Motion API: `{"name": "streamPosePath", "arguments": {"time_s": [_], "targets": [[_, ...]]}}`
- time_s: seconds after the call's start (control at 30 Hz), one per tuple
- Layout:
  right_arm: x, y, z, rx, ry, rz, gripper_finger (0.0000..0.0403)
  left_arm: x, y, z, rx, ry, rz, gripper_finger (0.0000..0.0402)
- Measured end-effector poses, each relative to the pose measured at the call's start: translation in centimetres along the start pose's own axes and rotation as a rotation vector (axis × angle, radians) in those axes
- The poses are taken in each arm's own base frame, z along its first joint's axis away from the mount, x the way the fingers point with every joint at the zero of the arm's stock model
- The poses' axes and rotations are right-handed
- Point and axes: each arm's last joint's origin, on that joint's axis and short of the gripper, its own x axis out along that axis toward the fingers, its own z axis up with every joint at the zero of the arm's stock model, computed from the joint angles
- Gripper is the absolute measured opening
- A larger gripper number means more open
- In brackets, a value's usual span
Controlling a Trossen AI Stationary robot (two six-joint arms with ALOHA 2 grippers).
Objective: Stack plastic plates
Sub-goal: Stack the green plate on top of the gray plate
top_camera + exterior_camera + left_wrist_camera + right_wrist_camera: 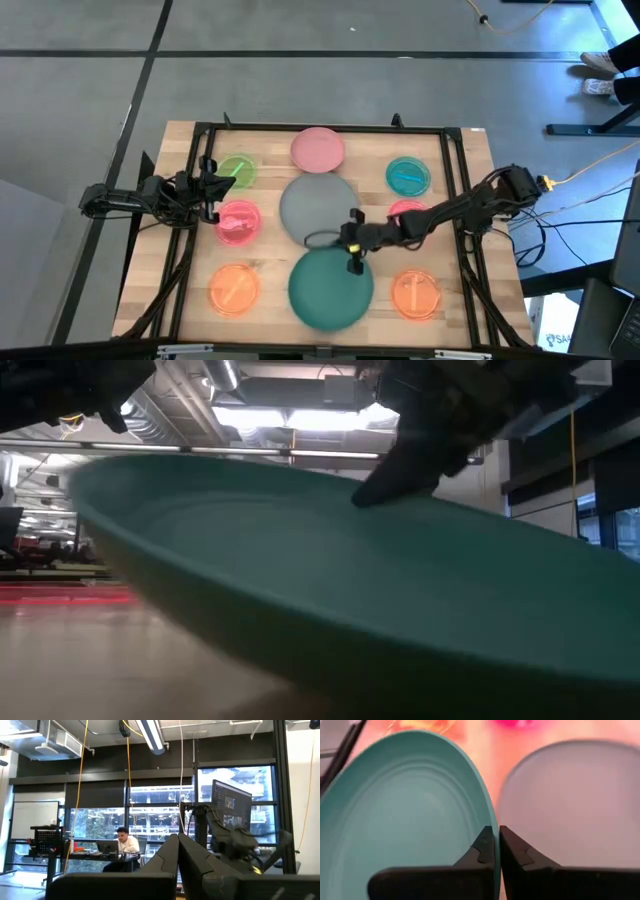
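The teal-green plate's far rim only reaches the grey plate's near edge, so my right gripper needs to carry the teal-green plate about 17 cm across, over the grey plate, and about 4 cm down before opening to let go.
My right gripper (352, 252) is shut on the far rim of the large teal-green plate (330, 290), which is at the table's near middle and fills the low view (330, 580). The large grey plate (318, 207) lies flat just beyond it. My left gripper (215, 185) is shut and empty at the left, held level between the small green plate (237, 170) and a small pink-red plate (238, 222). The medium pink plate (318, 148) lies at the far middle. My right gripper pinches the teal-green plate's far rim (489, 822) between its two fingers, one finger (480, 849) over the inner face and one (516, 851) outside the edge. The fingers slant down from the far right. The plate is tilted, far rim raised; I cannot tell if its near rim touches the table.
A small teal-blue plate (407, 176) and a second pink-red one (405, 210), partly under my right arm, lie at the right. Two orange plates (234, 288) (415, 293) lie near the front corners. A dark frame (320, 128) borders the table. A person sits in the room behind (125, 842).
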Motion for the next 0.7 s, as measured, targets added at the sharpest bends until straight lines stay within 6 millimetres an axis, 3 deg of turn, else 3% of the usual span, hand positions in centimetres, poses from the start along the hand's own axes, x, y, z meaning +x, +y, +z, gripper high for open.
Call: {"name": "streamPosePath", "arguments": {"time_s": [0.37, 0.57, 0.7], "targets": [[-4.2, -8.7, 5.0, 0.096, -0.220, -0.200, 0.0005, 0.0, 0.0, 0.0, 0.000, -0.001, 0.000, 0.0002], [-4.3, -13.7, 5.1, 0.175, -0.229, -0.336, 0.0005, 0.0, 0.0, 0.0, 0.007, -0.002, 0.001, 0.0002], [-3.5, -15.8, 4.4, 0.208, -0.186, -0.365, 0.0005, 0.0, 0.0, 0.0, 0.007, -0.002, 0.001, 0.0002]]}}
